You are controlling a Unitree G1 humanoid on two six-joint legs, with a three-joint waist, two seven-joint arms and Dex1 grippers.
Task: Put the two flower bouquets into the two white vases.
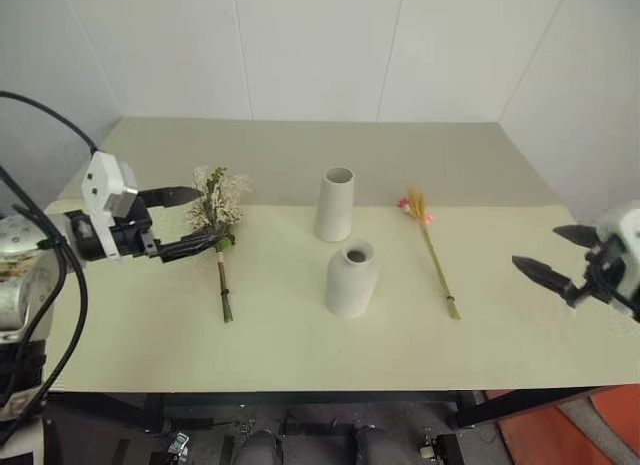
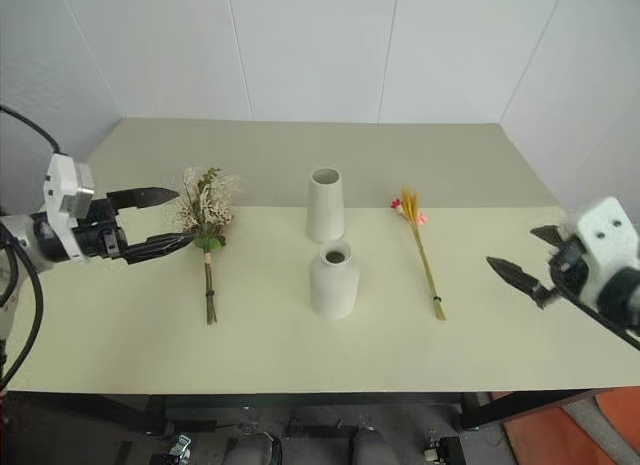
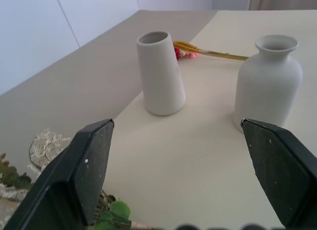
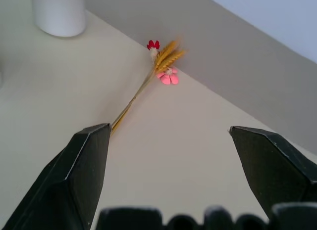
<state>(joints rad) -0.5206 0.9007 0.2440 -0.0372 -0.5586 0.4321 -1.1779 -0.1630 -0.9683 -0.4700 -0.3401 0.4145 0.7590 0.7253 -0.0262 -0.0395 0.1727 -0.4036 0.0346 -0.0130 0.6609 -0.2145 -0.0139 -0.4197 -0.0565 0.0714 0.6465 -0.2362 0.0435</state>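
The golden grass sprig has delicate petals and grass ears crowding its head, so my right gripper next needs to grab its bare stem [image 1: 435, 260] to put it into a vase.
The bushy bouquet [image 1: 218, 210] of cream sprays and green leaves lies flat on the table's left side, stem toward the front. My left gripper [image 1: 205, 220] hovers open just left of its head, holding nothing. At the centre stand the tall tapered white vase [image 1: 335, 203] and, in front of it, the shorter narrow-necked white vase [image 1: 351, 278], both upright. The golden sprig [image 1: 432, 250] with pink blossoms lies to their right. My right gripper [image 1: 535, 247] is open off to the right of the sprig, apart from it. The sprig [image 4: 158, 67] lies ahead of the right fingers.
The pale table [image 1: 300, 355] ends in a front edge close to me. White walls enclose the back and both sides. Bare tabletop lies between the vases and each bouquet. An orange floor patch [image 1: 560, 430] shows below the table's right corner.
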